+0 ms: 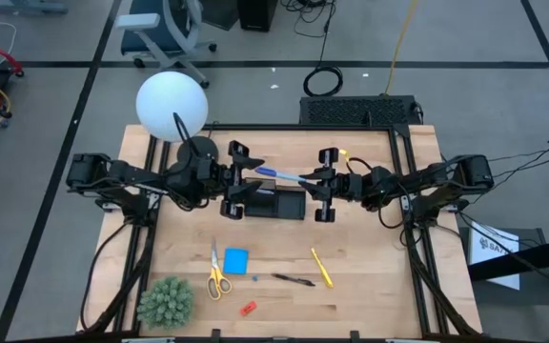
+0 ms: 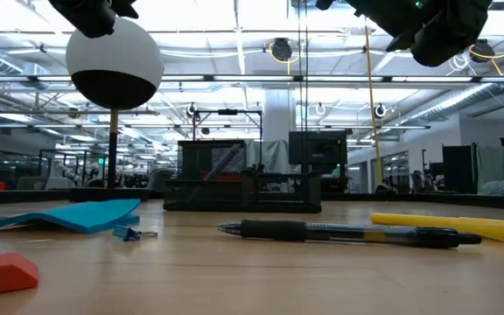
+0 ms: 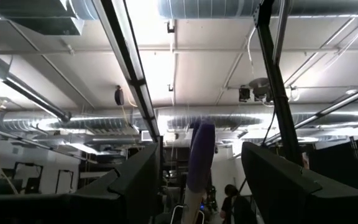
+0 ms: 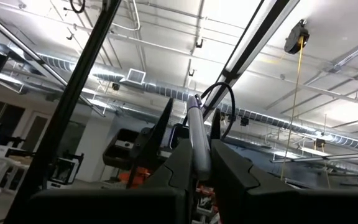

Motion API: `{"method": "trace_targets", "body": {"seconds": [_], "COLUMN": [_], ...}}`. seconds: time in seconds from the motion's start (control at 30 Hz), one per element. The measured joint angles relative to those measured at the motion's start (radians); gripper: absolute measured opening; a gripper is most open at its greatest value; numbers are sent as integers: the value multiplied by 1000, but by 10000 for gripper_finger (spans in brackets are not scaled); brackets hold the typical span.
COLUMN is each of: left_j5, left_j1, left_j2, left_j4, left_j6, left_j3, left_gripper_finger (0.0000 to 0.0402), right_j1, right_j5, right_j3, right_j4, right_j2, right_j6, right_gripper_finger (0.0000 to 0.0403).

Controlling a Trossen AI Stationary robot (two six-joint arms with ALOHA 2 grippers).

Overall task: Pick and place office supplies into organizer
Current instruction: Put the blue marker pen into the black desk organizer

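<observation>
My left gripper grabs the bluish-purple pen's purple end with the cap (image 1: 266, 172) next, to get the pen into the black organizer (image 1: 274, 202).
A bluish-purple pen (image 1: 279, 174) hangs in the air over the black organizer (image 1: 274, 202), which stands at the table's middle. My right gripper (image 1: 324, 181) comes from the table's right and is shut on the pen (image 4: 194, 134). My left gripper (image 1: 239, 178) faces it from the left, open. Its fingers (image 3: 135, 180) stand on either side of the pen's free end (image 3: 201, 155) without touching it. On the near part of the table lie yellow-handled scissors (image 1: 215, 272), a blue note pad (image 1: 235, 260), a black pen (image 1: 294, 280), a yellow pen (image 1: 322, 267) and a red piece (image 1: 248, 308). My right gripper pinches the bluish-purple pen between its two fingers (image 4: 179, 168), at the pen's right end (image 4: 199, 165). The fingers come tilted upward from the table's right, and the pen runs straight out ahead of them toward the left gripper. It is lifted clear above the organizer.
A white globe lamp (image 1: 172, 105) on a round black base (image 1: 196, 151) stands behind the left arm. A green spiky plant (image 1: 165, 302) sits at the near left corner. A small binder clip (image 2: 134, 234) lies by the note pad (image 2: 68, 214). A black frame borders the table.
</observation>
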Motion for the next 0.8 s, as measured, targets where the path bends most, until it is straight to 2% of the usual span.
{"method": "trace_targets", "body": {"seconds": [0.13,0.47,0.7,0.8], "left_j5": [0,20,37,37], "left_j1": [0,0,0,0], "left_j2": [2,98,99,99], "left_j4": [-27,-23,-26,-25], "left_j6": [-8,-18,-5,-8], "left_j3": [16,114,140,140], "left_gripper_finger": [234,234,234,220], "right_j1": [0,0,0,0], "right_j5": [0,-27,-27,-27], "right_j3": [6,72,72,72], "right_j4": [-1,-70,-83,-84], "right_j2": [0,18,19,19], "right_j6": [0,-4,-3,-1], "right_gripper_finger": [30,30,30,30]}}
